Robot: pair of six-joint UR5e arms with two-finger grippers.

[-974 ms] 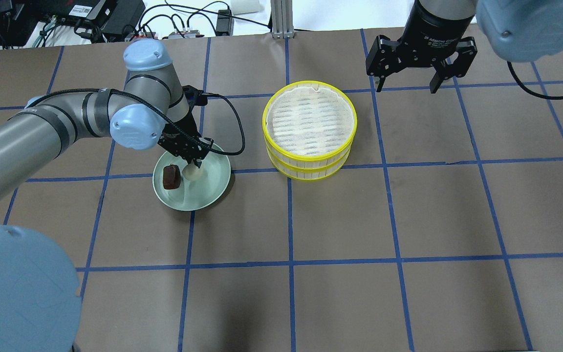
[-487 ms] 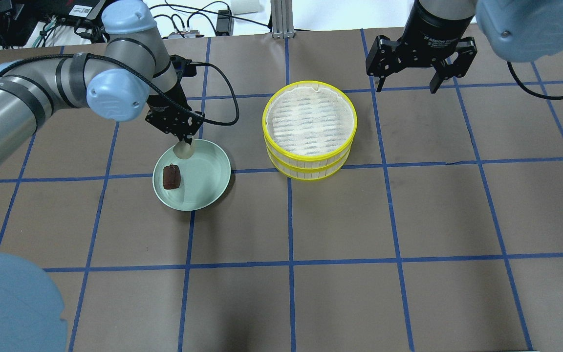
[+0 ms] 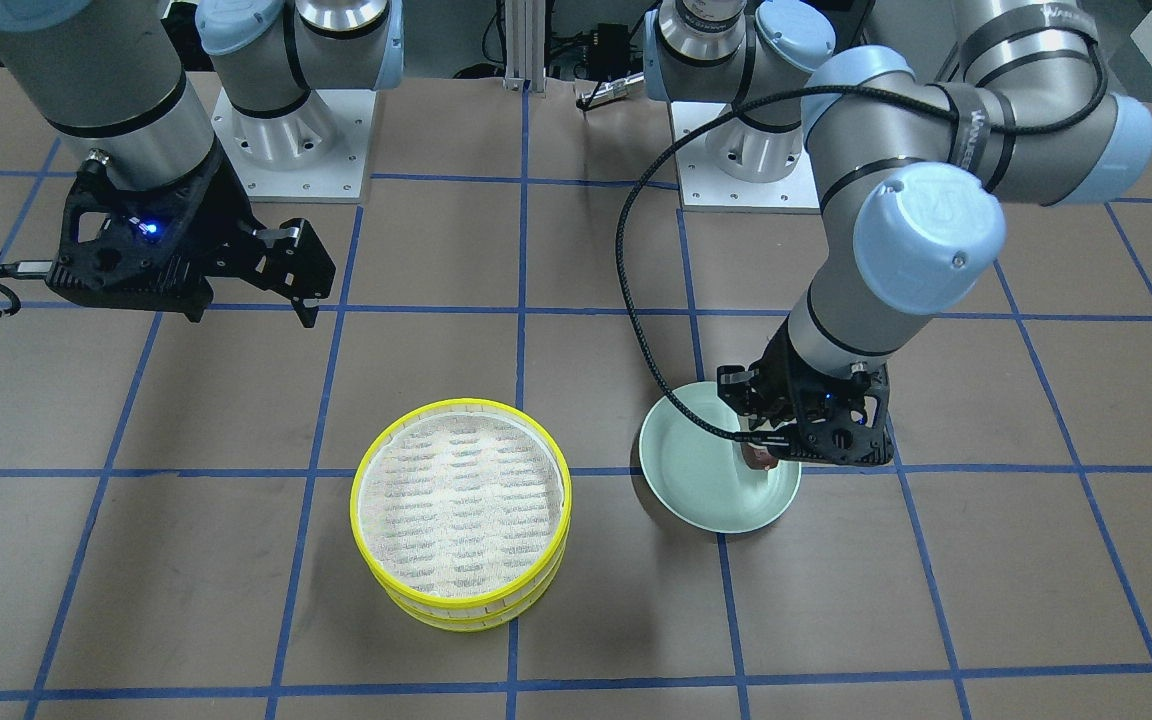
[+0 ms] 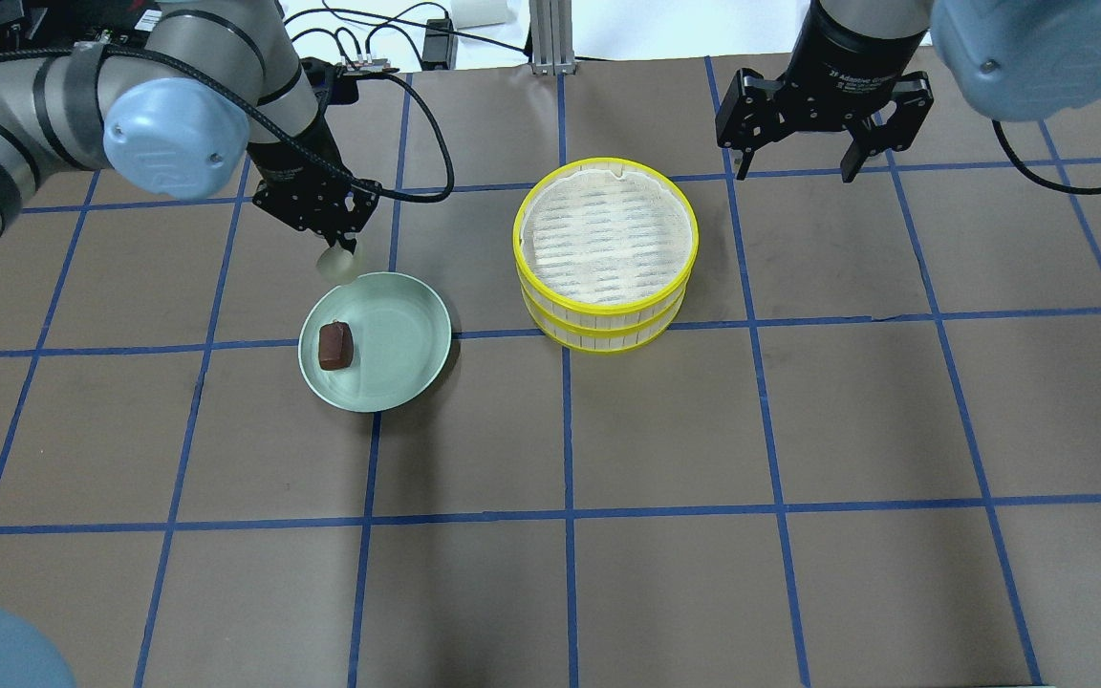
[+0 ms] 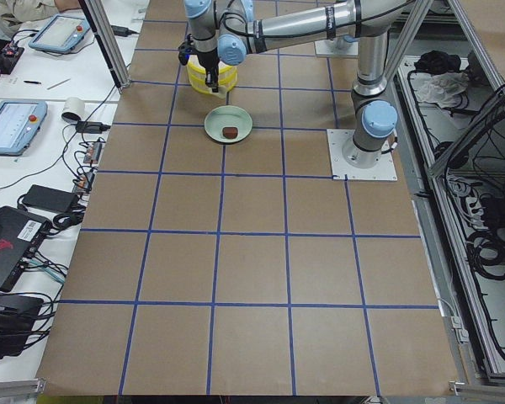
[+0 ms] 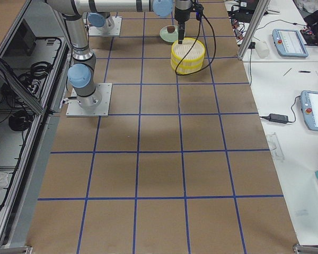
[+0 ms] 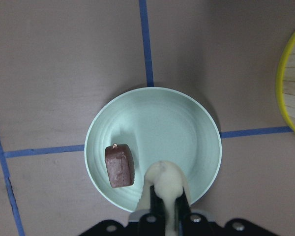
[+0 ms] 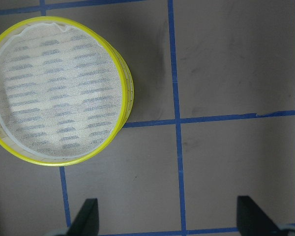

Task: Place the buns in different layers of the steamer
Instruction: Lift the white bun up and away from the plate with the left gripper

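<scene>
My right gripper needs to grab the round steamer tray by its thin yellow rim (image 3: 356,494) (image 8: 124,93) next, because the tray is far wider than my open fingers.
My left gripper (image 4: 337,250) is shut on the pale cream bun (image 4: 336,264) and holds it in the air above the far rim of the light green plate (image 4: 412,334). The left wrist view shows the cream bun (image 7: 164,181) between the fingers, well above the plate (image 7: 182,128). The dark reddish-brown bun (image 4: 334,345) lies on the plate's left half and also shows in the left wrist view (image 7: 119,166). The steamer (image 4: 606,239), two stacked yellow-rimmed trays, stands to the plate's right, its top tray empty. My right gripper (image 4: 796,172) is open and empty, behind the steamer's right side.
The table is brown paper with a blue tape grid. The left arm's cable (image 4: 436,153) loops between the plate and the steamer. Cables and equipment (image 4: 226,38) lie along the far edge. The right wrist view shows the steamer (image 8: 56,93) at upper left.
My left gripper has risen off the plate with the cream bun and moved toward the far side. The brown bun, the steamer and the right arm have not moved.
</scene>
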